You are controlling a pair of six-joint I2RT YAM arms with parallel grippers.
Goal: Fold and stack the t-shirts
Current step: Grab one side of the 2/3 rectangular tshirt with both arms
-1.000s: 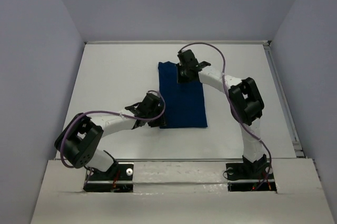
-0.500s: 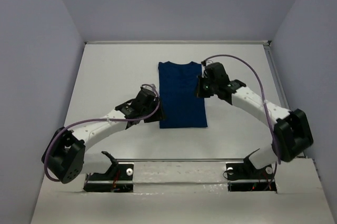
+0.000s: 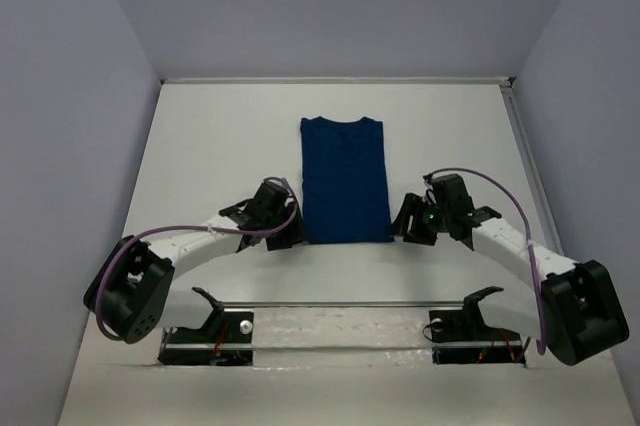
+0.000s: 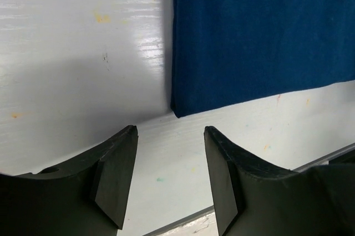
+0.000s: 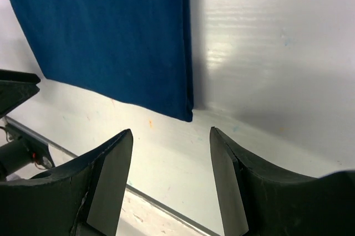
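My right gripper moves toward the t-shirt's near corner next and only then closes on it, since my fingers straddle white tabletop short of it.
The dark blue t-shirt (image 3: 344, 181) lies flat on the white table (image 3: 210, 146), folded into a long narrow rectangle with its collar at the far end. My left gripper (image 3: 289, 234) hovers just off its near-left corner, jaws open and empty. In the left wrist view that corner of the t-shirt (image 4: 260, 36) sits just ahead of the left gripper (image 4: 170, 132). My right gripper (image 3: 407, 220) stands beside the near-right corner, also open with nothing in it. The right wrist view has the t-shirt (image 5: 111, 31) ending just ahead of the right gripper (image 5: 171, 133).
A metal rail (image 3: 340, 304) runs along the table's near edge between the two arm bases. Grey walls close in the table at the left, back and right. A raised strip (image 3: 530, 176) lines the right edge.
My right arm swung from the shirt's far collar end to its near-right corner and opened its jaws. My left gripper drew back slightly towards the near edge and opened wider.
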